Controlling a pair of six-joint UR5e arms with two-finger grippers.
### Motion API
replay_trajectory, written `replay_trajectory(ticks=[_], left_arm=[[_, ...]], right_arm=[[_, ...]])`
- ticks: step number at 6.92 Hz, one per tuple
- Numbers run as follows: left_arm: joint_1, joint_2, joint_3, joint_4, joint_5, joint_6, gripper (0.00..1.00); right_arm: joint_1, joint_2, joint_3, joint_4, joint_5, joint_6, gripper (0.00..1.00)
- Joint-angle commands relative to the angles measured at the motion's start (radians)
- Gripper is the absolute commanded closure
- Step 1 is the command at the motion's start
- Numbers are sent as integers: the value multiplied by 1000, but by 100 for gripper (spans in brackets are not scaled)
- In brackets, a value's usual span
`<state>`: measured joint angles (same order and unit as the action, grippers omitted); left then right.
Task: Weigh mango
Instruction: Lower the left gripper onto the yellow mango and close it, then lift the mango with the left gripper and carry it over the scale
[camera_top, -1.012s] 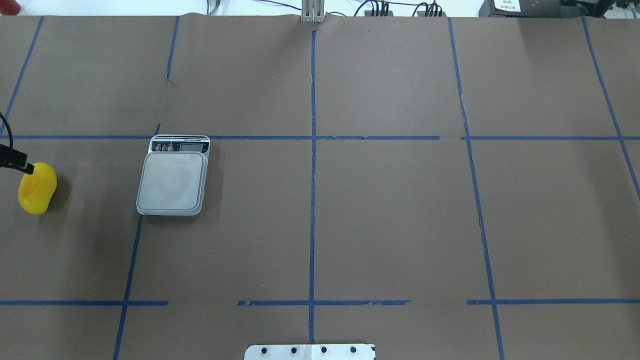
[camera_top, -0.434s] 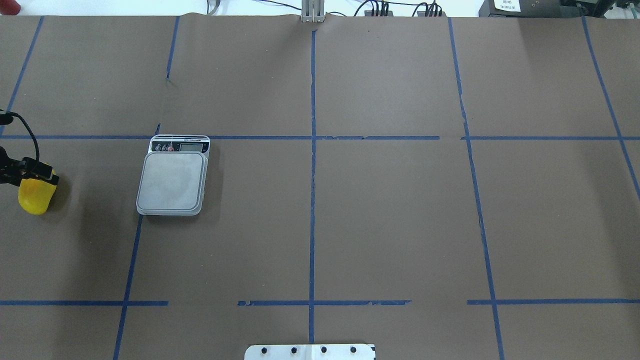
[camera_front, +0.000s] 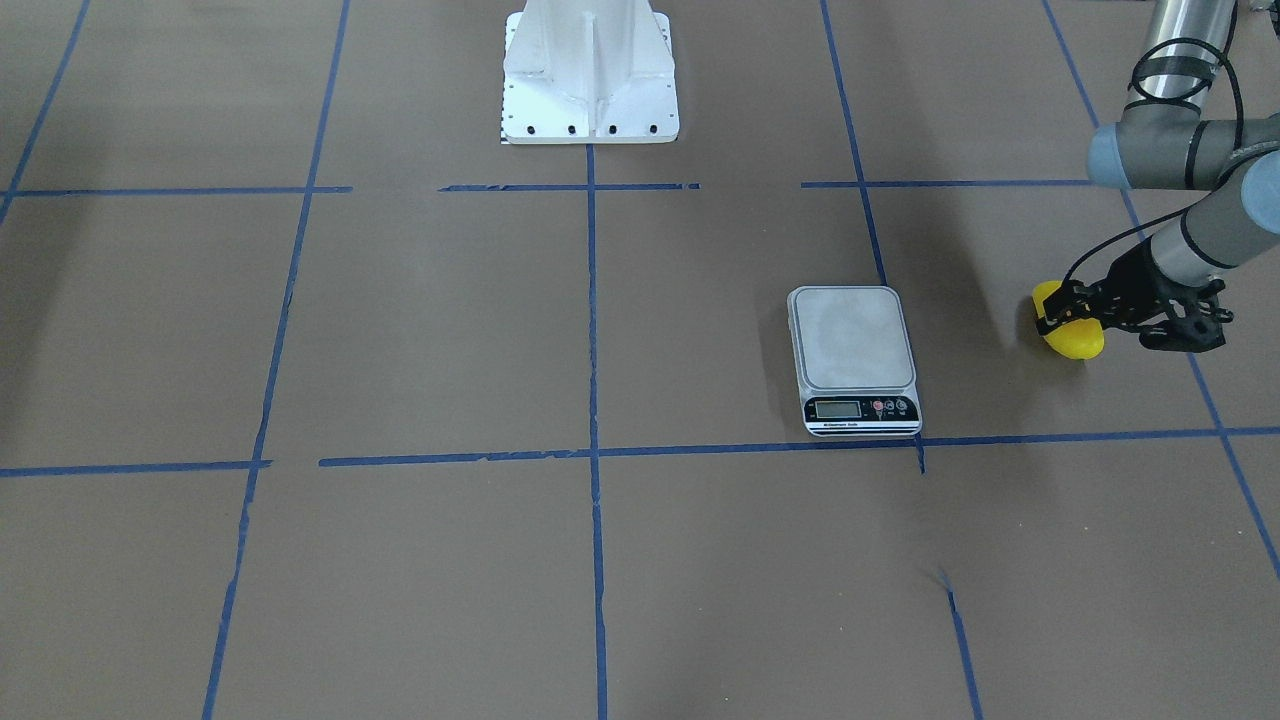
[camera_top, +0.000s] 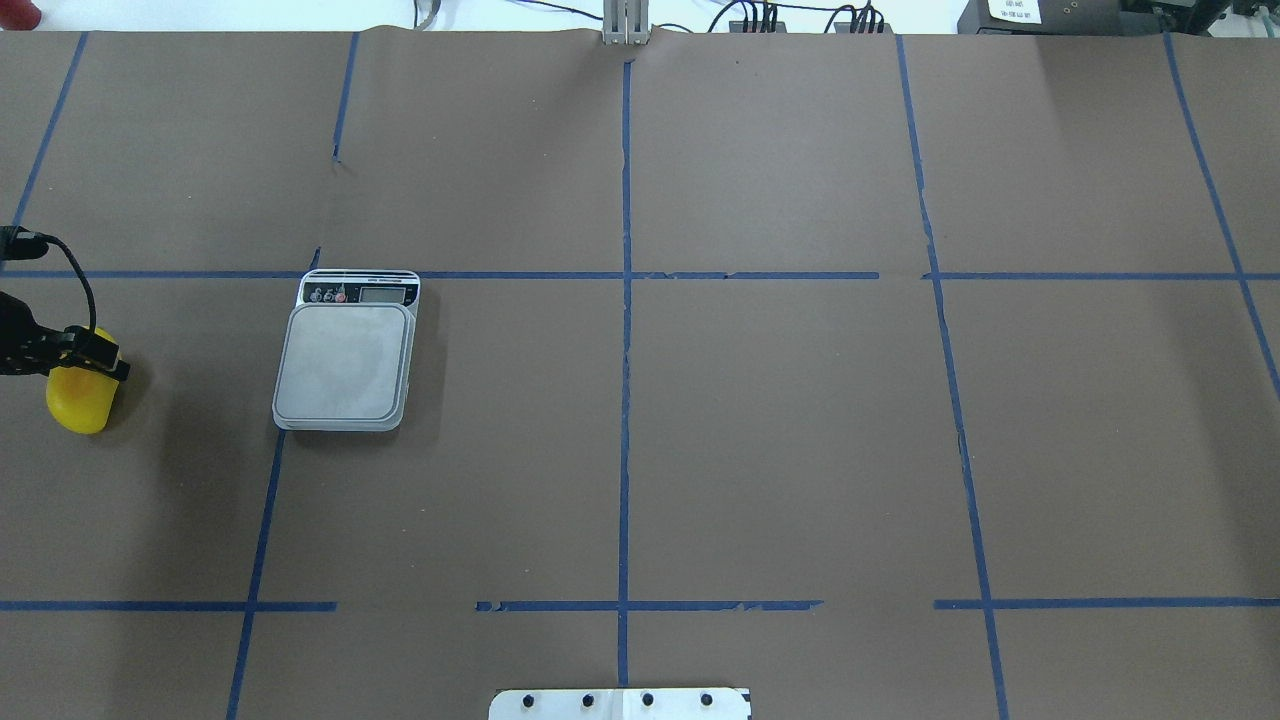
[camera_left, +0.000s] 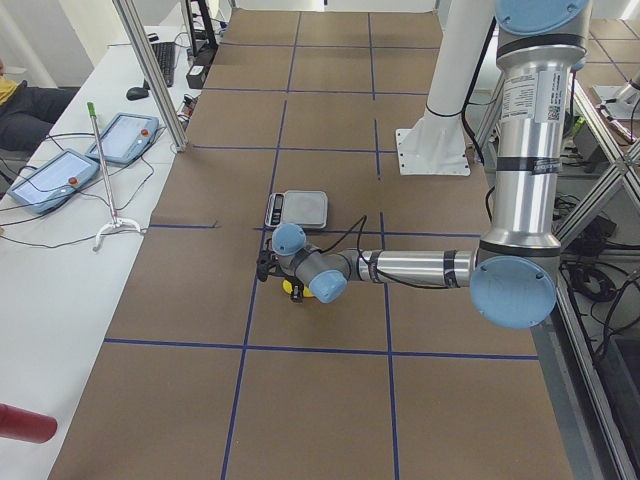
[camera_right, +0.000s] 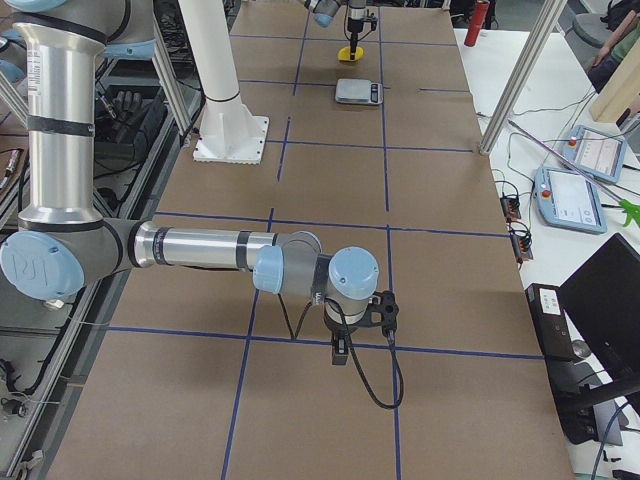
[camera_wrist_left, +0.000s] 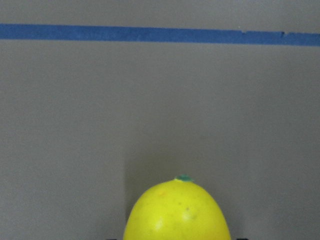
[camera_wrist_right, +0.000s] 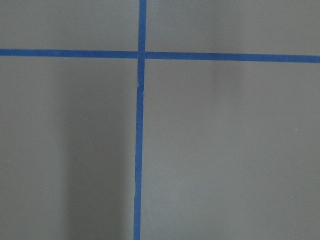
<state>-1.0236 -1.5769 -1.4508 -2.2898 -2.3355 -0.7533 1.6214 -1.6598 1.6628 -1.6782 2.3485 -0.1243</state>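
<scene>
I should weigh the yellow mango on the scale (camera_front: 851, 340). Next, I should grab the mango around its plump body (camera_front: 1074, 337) with my left gripper.
The yellow mango (camera_top: 80, 405) lies on the brown table at the far left, to the left of the scale. It also shows in the front view (camera_front: 1072, 338) and at the bottom of the left wrist view (camera_wrist_left: 176, 212). My left gripper (camera_top: 98, 358) is down over its far end, the fingers (camera_front: 1058, 305) open and straddling the fruit. The silver scale (camera_top: 345, 365) has a bare platform, and its display faces away from the robot. My right gripper (camera_right: 340, 348) hangs high over bare table, far from the mango. I cannot tell whether it is open or shut.
The robot's white base plate (camera_front: 590, 70) stands at the table's middle near edge. Blue tape lines (camera_top: 625, 300) divide the brown table into squares. Two tablets (camera_left: 60, 170) and a stand lie on the side bench beyond the table.
My left gripper has moved right from the mango's far tip to over the fruit. The mango has shifted slightly right. The scale has not moved.
</scene>
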Motion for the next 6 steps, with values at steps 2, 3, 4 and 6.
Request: replay_trajectory(ticks=[2,3,4,6], left_arm=[[4,-20,-153,53,-111,-114,100],[7,-111,-183,122,-111,-215,100],[42,-217,-181,204,-107,-277,100],[152,-299,-160,240,-97,-359,100]], right_arm=[[0,0,0,0,0,0,0],[0,0,0,0,0,0,0],[0,0,0,0,0,0,0],[0,0,0,0,0,2,0]])
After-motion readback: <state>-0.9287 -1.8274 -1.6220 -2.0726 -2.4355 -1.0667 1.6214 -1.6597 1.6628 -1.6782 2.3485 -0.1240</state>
